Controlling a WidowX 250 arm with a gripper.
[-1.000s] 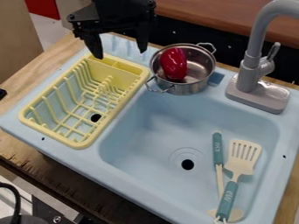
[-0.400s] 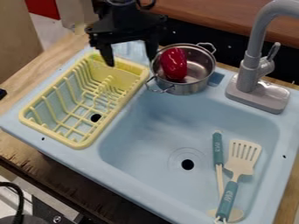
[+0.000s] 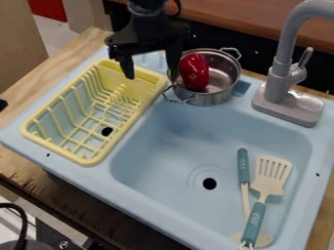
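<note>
My gripper grabs the silver pot's rim next, to move the pot into the light blue sink.
The black gripper (image 3: pixel 152 78) hangs at the upper left, over the back end of the yellow dish rack (image 3: pixel 96 161) and just left of the pot. Its two fingers are spread wide, with nothing between them. One finger stands over the rack's back compartment, the other close to the pot's left rim. A metal pot (image 3: pixel 223 76) with two loop handles sits on the sink's back ledge. Inside it lies a glossy red pepper (image 3: pixel 194 71), against the pot's left side.
The light blue sink (image 3: pixel 163 146) holds a slotted spatula (image 3: pixel 269 175) and another teal-handled utensil (image 3: pixel 243 166) on its right side. A grey faucet (image 3: pixel 279 78) rises at the back right, beside the pot.
The gripper has moved right and slightly down in the view, toward the pot, staying spread. The pot, pepper, rack and utensils have stayed in place.
</note>
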